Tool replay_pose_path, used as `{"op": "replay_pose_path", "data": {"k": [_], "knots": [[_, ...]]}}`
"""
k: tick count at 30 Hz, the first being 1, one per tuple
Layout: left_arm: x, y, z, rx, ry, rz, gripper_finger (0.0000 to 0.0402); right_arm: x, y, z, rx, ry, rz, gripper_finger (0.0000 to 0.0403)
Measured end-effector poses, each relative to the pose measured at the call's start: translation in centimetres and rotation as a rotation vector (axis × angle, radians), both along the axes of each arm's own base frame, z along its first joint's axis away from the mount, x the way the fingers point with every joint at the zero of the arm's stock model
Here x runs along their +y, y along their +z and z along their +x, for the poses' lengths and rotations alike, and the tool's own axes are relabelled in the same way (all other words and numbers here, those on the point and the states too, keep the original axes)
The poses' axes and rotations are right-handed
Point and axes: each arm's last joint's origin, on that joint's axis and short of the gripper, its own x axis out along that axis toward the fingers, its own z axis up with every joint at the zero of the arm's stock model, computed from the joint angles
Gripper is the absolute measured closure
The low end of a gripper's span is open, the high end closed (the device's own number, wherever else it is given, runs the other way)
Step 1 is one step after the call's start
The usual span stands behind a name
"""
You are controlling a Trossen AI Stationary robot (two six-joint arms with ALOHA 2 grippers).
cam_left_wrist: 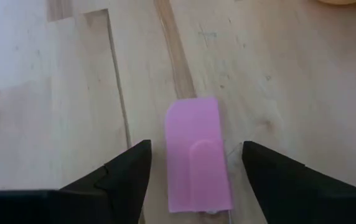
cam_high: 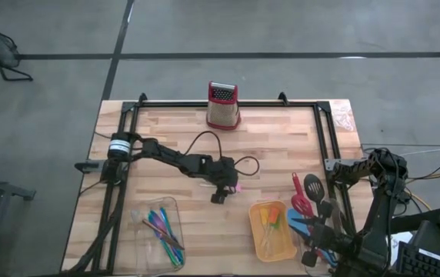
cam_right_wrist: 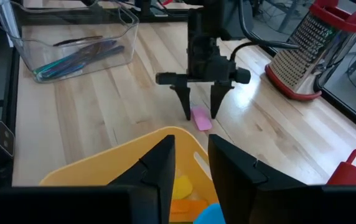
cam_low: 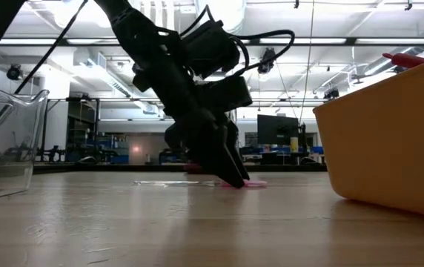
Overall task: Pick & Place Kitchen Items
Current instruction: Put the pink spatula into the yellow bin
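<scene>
Next, my left gripper grabs the pink utensil by its flat pink head (cam_left_wrist: 196, 155) to place it in the orange tray with the small pieces.
A small flat pink piece (cam_left_wrist: 196, 155) lies on the wooden table near its middle (cam_high: 238, 185). My left gripper (cam_left_wrist: 195, 146) is low over it, open, slanting down, with one finger on either side of the piece and a gap to each. In the low view a fingertip (cam_low: 236, 178) reaches down to the tabletop beside the pink piece (cam_low: 254, 183). My right gripper (cam_right_wrist: 192, 158) waits above the near right corner of the orange tray (cam_right_wrist: 103, 168). Its fingers stand a little apart with nothing between them.
The orange tray (cam_high: 272, 229) holds small pieces. A clear tray (cam_high: 162, 231) at the near left holds thin coloured sticks. Long-handled spoons and spatulas (cam_high: 308, 201) lie at the right. A metal grater with a red top (cam_high: 223, 105) stands at the far edge.
</scene>
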Motion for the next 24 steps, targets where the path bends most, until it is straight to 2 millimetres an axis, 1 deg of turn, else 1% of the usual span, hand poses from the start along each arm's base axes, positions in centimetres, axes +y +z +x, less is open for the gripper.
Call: {"op": "replay_pose_path", "data": {"k": [3,6,10,15,17,18,24], "knots": [[0.1,-0.1,0.0,0.011,0.013,-0.022,0.0159,0.0,0.0,0.0,-0.001,0.000,0.001,0.0305],[0.3,-0.1,-0.1,0.024,0.008,-0.039,0.0193,0.0,0.0,0.0,-0.001,0.000,0.002,0.0313],[0.5,-0.2,-0.2,0.033,0.004,-0.049,0.0258,0.0,0.0,0.0,0.004,0.007,-0.007,0.0329],[0.5,-0.1,-0.3,0.039,-0.024,-0.080,0.0356,0.1,0.0,0.0,0.005,0.009,-0.009,0.0347],[0.5,-0.1,-0.4,0.040,-0.031,-0.082,0.0384,0.1,0.0,0.0,0.004,0.009,-0.008,0.0352],[0.5,0.0,-0.4,0.037,-0.032,-0.082,0.0390,0.1,0.0,0.0,0.003,0.009,-0.007,0.0354],[0.5,1.0,-0.5,0.014,-0.051,-0.071,0.0396,0.1,0.0,0.0,0.005,0.012,-0.009,0.0364]]}}
